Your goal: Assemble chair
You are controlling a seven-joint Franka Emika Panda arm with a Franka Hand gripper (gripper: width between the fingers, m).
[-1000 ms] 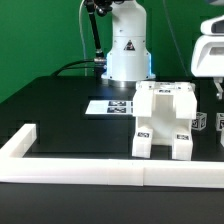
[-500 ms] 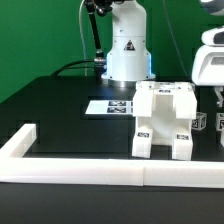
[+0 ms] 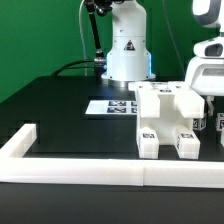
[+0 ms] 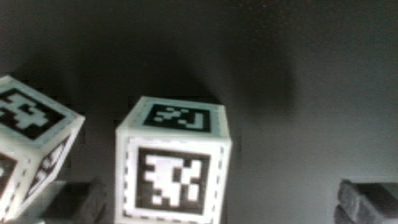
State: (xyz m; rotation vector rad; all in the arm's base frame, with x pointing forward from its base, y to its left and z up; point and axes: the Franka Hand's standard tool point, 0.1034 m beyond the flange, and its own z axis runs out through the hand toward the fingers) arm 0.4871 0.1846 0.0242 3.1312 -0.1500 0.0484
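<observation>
I will next grab the white post by its tagged end [image 4: 173,182] to add it to the chair.
The chair [image 3: 168,120] is a chunky white assembly of panels and legs with small tags, standing on the black table at the exterior view's right. My gripper [image 3: 208,108] hangs just behind its right side, with the white hand above the chair's top edge. In the wrist view a tagged white cube-ended post [image 4: 178,165] stands between my open gripper [image 4: 210,205] fingers. It is nearer one dark fingertip [image 4: 54,200], with a wide gap to the other fingertip [image 4: 370,200]. A second tagged post [image 4: 27,120] stands beside it. Nothing is gripped.
The marker board [image 3: 110,106] lies flat in front of the white robot base [image 3: 127,50]. A long low white border rail [image 3: 100,172] runs along the table's front and turns back at the left. A small tagged white part [image 3: 200,123] sits behind the chair.
My gripper has come leftward and down from the exterior view's right edge to close behind the chair. The chair has shifted slightly to the right. The jaws stay wide.
</observation>
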